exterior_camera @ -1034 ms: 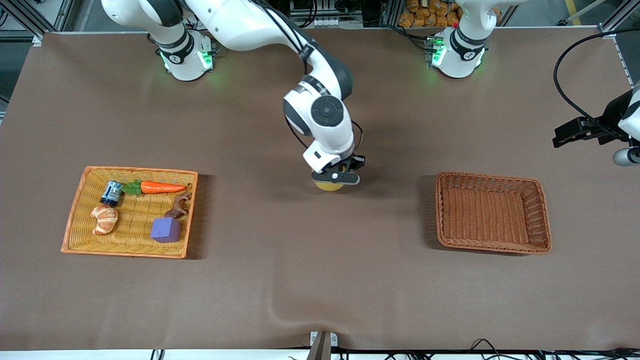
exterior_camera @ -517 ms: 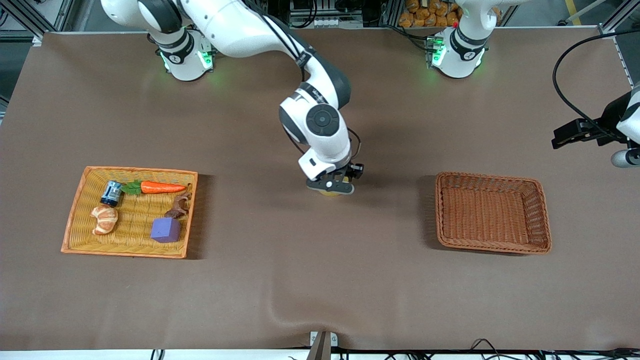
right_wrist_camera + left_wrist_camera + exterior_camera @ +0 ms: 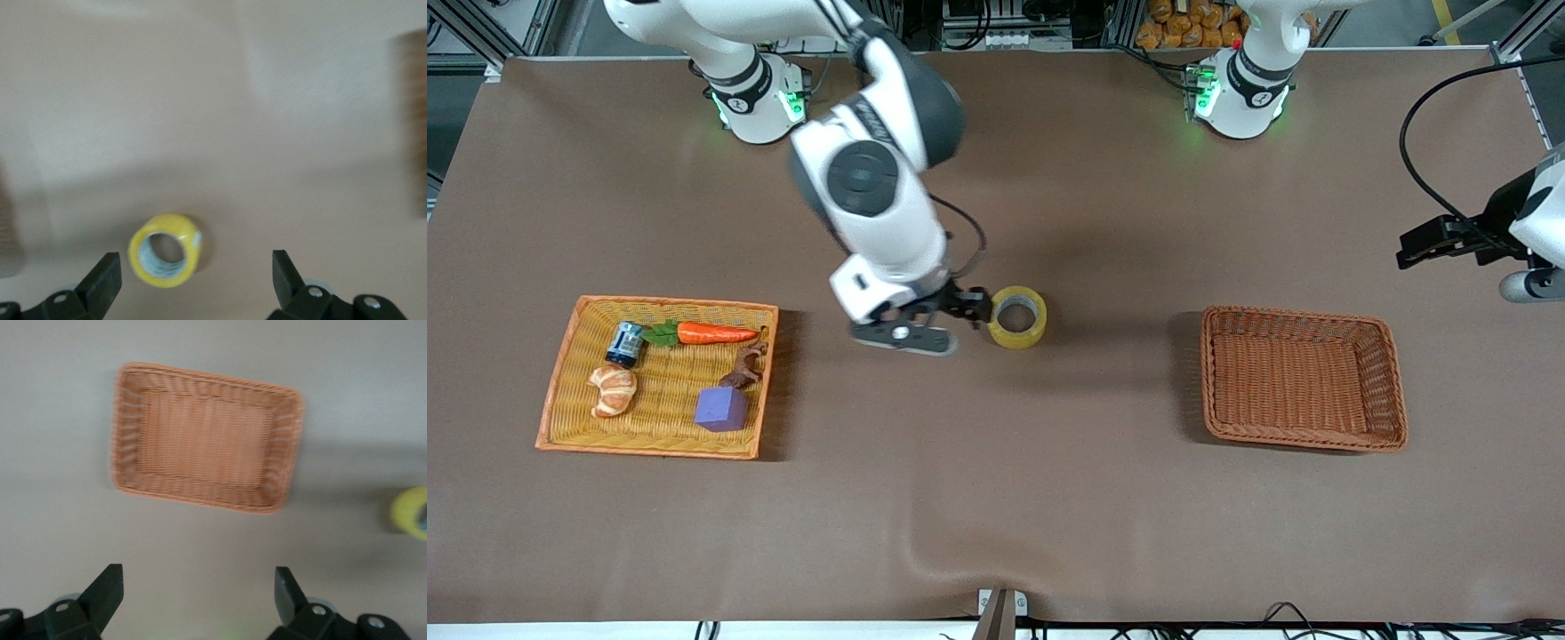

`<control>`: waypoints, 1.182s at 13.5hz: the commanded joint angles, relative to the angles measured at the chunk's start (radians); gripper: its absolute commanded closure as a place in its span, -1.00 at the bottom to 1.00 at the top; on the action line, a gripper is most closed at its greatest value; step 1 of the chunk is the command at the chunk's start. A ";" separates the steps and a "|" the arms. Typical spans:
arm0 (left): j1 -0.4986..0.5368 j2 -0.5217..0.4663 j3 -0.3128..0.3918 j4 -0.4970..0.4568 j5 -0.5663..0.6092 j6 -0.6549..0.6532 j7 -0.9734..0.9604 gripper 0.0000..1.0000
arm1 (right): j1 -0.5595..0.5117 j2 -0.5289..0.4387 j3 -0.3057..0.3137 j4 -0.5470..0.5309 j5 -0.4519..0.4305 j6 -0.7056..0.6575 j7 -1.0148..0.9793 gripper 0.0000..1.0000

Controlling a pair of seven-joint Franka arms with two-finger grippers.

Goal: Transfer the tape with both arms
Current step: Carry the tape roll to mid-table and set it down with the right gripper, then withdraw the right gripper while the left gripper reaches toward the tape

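Note:
Next, my left gripper grabs the tape by its yellowish ring's side (image 3: 1038, 316) and carries it into the brown basket.
The tape (image 3: 1017, 317), a yellowish ring with a greyish core, lies flat on the brown table between the flat tray and the brown basket. Nothing holds it. My right gripper (image 3: 903, 337) hangs open above the table beside the tape, on the tray's side. In the right wrist view the tape (image 3: 193, 260) shows below the open right gripper (image 3: 193, 267), apart from both fingers. My left gripper (image 3: 1416, 247) waits in the air at the left arm's end of the table. It is open and empty (image 3: 198, 587), with the tape (image 3: 412, 513) at the edge of its wrist view.
A deep brown wicker basket (image 3: 1298, 313) (image 3: 127, 433) stands toward the left arm's end. A flat orange-rimmed tray (image 3: 676, 302) toward the right arm's end holds a carrot (image 3: 716, 333), a croissant (image 3: 613, 389), a purple cube (image 3: 721, 408), a can (image 3: 625, 343) and a brown figure.
My right gripper opened and let go of the tape, then rose and swung toward the tray. The tape now lies uncovered on the table. The left arm barely shifted.

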 commanded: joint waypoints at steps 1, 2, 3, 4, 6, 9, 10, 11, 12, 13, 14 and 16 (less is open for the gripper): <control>-0.016 0.057 -0.028 -0.014 -0.088 0.069 -0.053 -1.00 | -0.115 -0.199 0.020 -0.227 -0.013 0.013 -0.175 -1.00; -0.042 0.081 -0.045 -0.022 -0.082 0.103 -0.068 -1.00 | -0.155 -0.251 0.020 -0.263 -0.015 0.002 -0.196 -1.00; -0.081 0.107 -0.055 -0.040 -0.079 0.139 -0.109 -1.00 | -0.212 -0.285 0.021 -0.270 -0.015 -0.053 -0.201 -1.00; -0.130 0.126 -0.055 -0.065 -0.079 0.197 -0.154 -1.00 | -0.269 -0.295 0.021 -0.253 -0.018 -0.138 -0.238 -1.00; -0.256 0.185 -0.053 -0.076 -0.076 0.288 -0.223 -1.00 | -0.381 -0.339 0.021 -0.236 -0.024 -0.199 -0.470 -1.00; -0.419 0.284 -0.053 -0.077 -0.053 0.381 -0.469 -1.00 | -0.496 -0.431 0.021 -0.267 -0.028 -0.207 -0.704 -1.00; -0.463 0.310 -0.053 -0.082 -0.031 0.388 -0.529 -1.00 | -0.525 -0.459 0.021 -0.279 -0.053 -0.228 -0.709 -1.00; -0.511 0.342 -0.053 -0.079 -0.011 0.396 -0.588 -1.00 | -0.547 -0.476 0.021 -0.282 -0.086 -0.257 -0.709 -1.00; -0.549 0.379 -0.053 -0.079 -0.007 0.426 -0.645 -1.00 | -0.557 -0.491 0.021 -0.287 -0.129 -0.268 -0.710 -1.00; -0.572 0.414 -0.055 -0.079 -0.006 0.457 -0.678 -1.00 | -0.576 -0.515 0.021 -0.313 -0.175 -0.270 -0.729 -1.00; -0.597 0.451 -0.055 -0.079 -0.006 0.495 -0.700 -1.00 | -0.602 -0.534 0.021 -0.330 -0.182 -0.273 -0.767 -1.00; -0.632 0.509 -0.055 -0.074 -0.005 0.561 -0.766 -1.00 | -0.631 -0.536 0.021 -0.328 -0.177 -0.321 -0.780 -1.00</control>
